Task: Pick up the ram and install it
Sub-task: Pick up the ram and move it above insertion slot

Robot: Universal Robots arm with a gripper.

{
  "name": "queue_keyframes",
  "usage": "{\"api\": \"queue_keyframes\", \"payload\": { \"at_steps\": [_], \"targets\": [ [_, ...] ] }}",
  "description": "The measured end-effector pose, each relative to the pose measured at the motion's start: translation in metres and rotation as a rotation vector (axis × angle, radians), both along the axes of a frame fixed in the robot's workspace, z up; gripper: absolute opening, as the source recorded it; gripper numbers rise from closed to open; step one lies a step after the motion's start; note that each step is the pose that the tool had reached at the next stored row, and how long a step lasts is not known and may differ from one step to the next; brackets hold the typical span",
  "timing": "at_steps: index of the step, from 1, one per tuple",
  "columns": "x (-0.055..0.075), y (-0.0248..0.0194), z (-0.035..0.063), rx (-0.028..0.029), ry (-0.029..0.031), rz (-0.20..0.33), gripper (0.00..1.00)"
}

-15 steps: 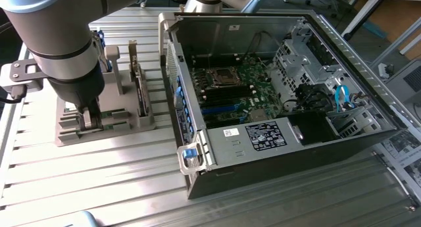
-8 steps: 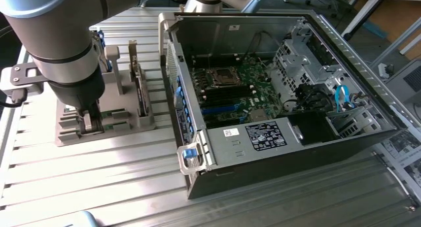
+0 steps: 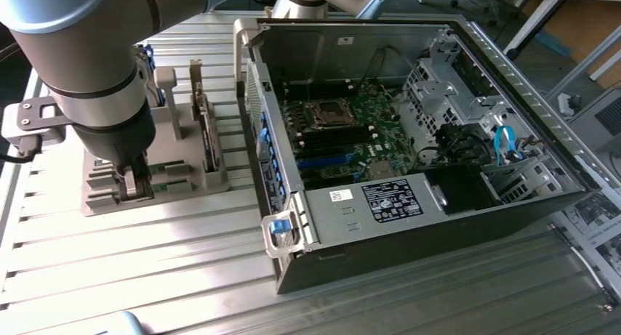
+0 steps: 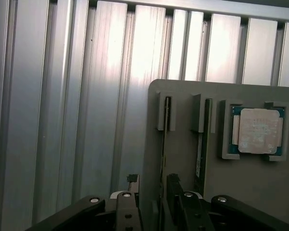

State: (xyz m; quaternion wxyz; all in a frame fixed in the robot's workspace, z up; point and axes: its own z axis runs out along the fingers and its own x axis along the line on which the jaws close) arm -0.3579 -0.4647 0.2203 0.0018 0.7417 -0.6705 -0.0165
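The holder's slotted posts enclose both ends of the ram, so my gripper next needs to grab the ram by the middle of its upper edge.
The ram stands on edge in the first slot of a grey holder, seen edge-on as a thin dark green strip. My gripper is open just above it, with one finger on each side of its upper edge and a gap showing on both sides. In the exterior view the gripper hangs low over the holder at that view's left, and the arm hides the ram there.
In the holder, a second slot holds another flat part on edge, and a square silver CPU chip lies in a recess. An open computer case stands at the exterior view's right, its motherboard exposed. The table is ribbed aluminium.
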Motion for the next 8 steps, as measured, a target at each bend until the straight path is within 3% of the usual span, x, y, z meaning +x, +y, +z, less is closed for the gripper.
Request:
{"api": "queue_keyframes", "payload": {
  "at_steps": [8],
  "targets": [
    [0.0000, 0.0014, -0.0035, 0.0001, -0.0001, 0.001, 0.36]
  ]
}}
